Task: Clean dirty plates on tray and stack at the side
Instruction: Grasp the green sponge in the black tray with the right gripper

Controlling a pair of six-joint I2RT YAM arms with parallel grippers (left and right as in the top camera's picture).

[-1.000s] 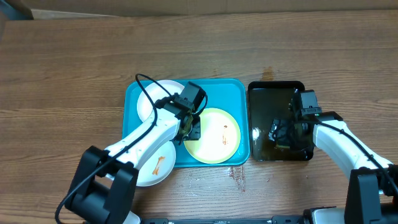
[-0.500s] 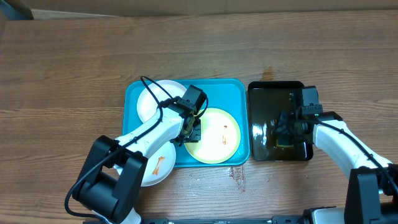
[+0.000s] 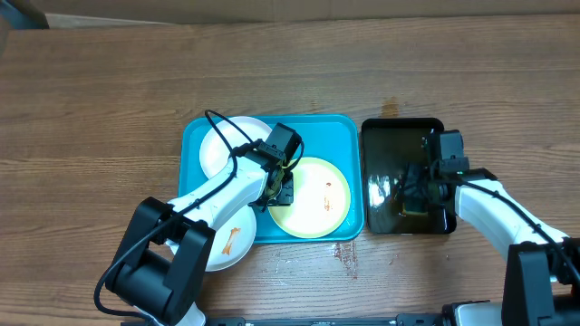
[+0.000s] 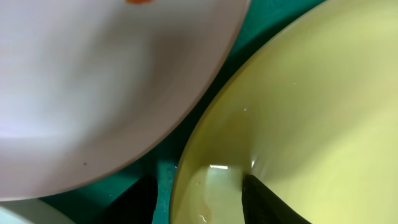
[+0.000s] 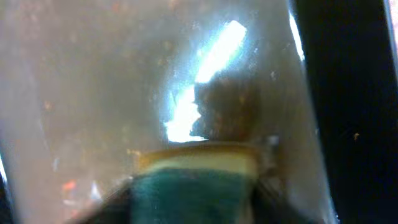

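Note:
The green-yellow plate's rim is beside the white plates. My left gripper will grab it there next, so the green-yellow plate's marked side stays open for the sponge to clean.
The turquoise tray holds three plates. A white plate lies at its back left. Another white plate, smeared orange, hangs over the front left corner. The plate with the green-yellow rim lies at the front right and carries small orange marks. My left gripper sits at that plate's left edge. In the left wrist view the rim runs between the two dark fingers, one outside on the tray, one inside the plate. My right gripper is down in the black tray, shut on a green and yellow sponge.
The black tray stands just right of the turquoise tray and holds shallow brownish water that glints. A dark stain marks the wooden table behind it. Bare wood stretches to the left and back.
My right gripper has closed on the sponge in the black tray. My left arm moved down a little, while its gripper stayed at the plate's rim.

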